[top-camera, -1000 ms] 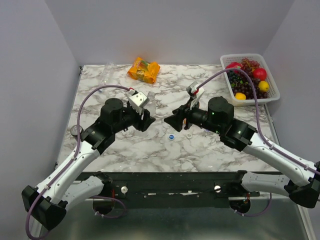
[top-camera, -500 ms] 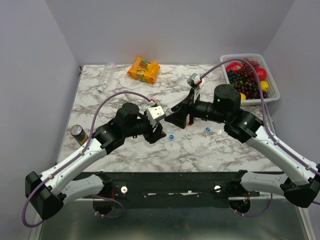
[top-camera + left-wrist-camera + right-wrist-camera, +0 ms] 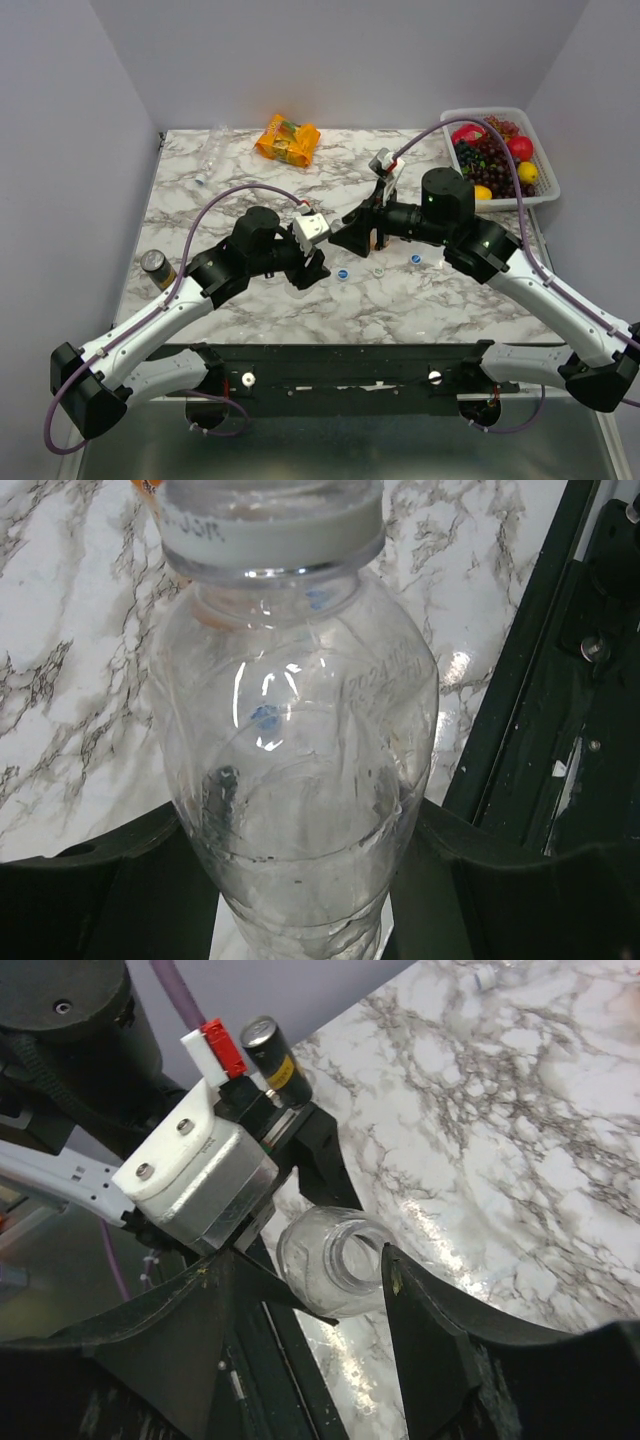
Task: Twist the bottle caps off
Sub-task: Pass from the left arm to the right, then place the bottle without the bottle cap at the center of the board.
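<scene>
Next, my right gripper grips the clear bottle by its open neck (image 3: 338, 226) (image 3: 358, 1253), away from the left gripper's hold, to set it upright with its base free.
My left gripper (image 3: 318, 264) (image 3: 300, 880) is shut on the lower body of a clear bottle (image 3: 300, 730) (image 3: 335, 1260), held above the table's middle. No cap sits on its open mouth. My right gripper (image 3: 351, 238) (image 3: 308, 1265) is open, one jaw on each side of that mouth, with nothing between them but the neck. Loose on the marble lie a blue cap (image 3: 343, 273), a white cap (image 3: 378, 270) and another blue cap (image 3: 415, 259). A second clear bottle (image 3: 208, 155) lies at the back left.
A dark can-like container (image 3: 155, 268) (image 3: 270, 1055) with a yellow-orange label stands near the left edge. An orange snack packet (image 3: 288, 138) lies at the back centre. A white basket (image 3: 545, 190) of fruit sits at the back right.
Over the second, my left arm swung right toward the centre with the bottle, uncovering the dark container. My right arm shifted back and right, uncovering a blue cap. Little moved in the last half second.
</scene>
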Available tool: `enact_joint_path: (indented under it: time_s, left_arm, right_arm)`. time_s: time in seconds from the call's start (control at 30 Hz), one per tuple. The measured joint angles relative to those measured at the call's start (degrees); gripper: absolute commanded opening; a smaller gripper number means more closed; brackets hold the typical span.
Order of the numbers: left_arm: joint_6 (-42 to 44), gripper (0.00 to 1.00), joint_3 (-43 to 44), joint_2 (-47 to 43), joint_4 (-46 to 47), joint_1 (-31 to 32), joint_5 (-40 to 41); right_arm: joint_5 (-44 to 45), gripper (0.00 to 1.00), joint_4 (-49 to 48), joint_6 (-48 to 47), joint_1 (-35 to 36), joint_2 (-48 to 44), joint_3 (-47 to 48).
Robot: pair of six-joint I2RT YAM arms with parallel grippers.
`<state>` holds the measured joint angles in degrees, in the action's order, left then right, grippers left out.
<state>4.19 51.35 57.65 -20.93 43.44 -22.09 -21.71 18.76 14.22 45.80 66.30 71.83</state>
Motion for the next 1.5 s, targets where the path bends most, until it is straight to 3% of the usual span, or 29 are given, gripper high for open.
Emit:
enact_joint_path:
  time_s: [0.27, 0.67, 0.7, 0.83, 0.9, 0.93, 0.97, 1.0, 1.1, 1.5]
  left_arm:
    - [0.42, 0.3, 0.02, 0.02, 0.48, 1.22, 1.49]
    - [0.5, 0.3, 0.02, 0.02, 1.42, 1.25, 1.46]
    - [0.5, 0.3, 0.02, 0.02, 1.49, 1.27, 1.46]
    - [0.55, 0.31, 0.02, 0.02, 1.49, 1.27, 1.4]
    - [0.68, 0.41, 0.02, 0.02, 1.51, 1.27, 1.38]
    - [0.98, 0.58, 0.0, 0.02, 1.49, 1.27, 1.31]
    - [0.94, 0.68, 0.0, 0.0, 1.49, 1.27, 1.33]
    - [0.9, 0.81, 0.0, -0.02, 1.51, 1.27, 1.38]
    - [0.68, 0.98, -0.02, -0.11, 1.57, 1.27, 1.7]
    - [-0.17, 0.99, -0.11, -6.67, 3.61, -3.19, 6.08]
  right_arm:
    - [8.74, 0.69, 1.29, -0.68, -0.17, -2.43, 0.0]
    - [3.43, 0.63, 1.51, -0.74, -0.17, 0.76, 0.0]
    - [2.75, 0.61, 1.49, -0.74, -0.17, 0.98, 0.0]
    - [0.98, 0.28, 1.42, -0.9, -0.17, 1.53, -0.04]
    - [0.63, 0.15, 1.31, -0.68, -0.57, 1.62, -0.11]
    - [0.61, 0.06, 1.29, -0.61, -0.63, 1.64, -0.13]
    - [0.48, 0.02, 1.18, -0.74, -0.74, 1.68, -0.13]
    - [0.48, 0.01, 1.14, -1.05, -0.76, 1.68, -0.13]
    - [1.38, 0.01, 1.05, -1.44, -0.76, 1.73, -0.13]
    - [20.92, 0.01, -0.13, -5.66, -0.48, 8.61, 1.18]
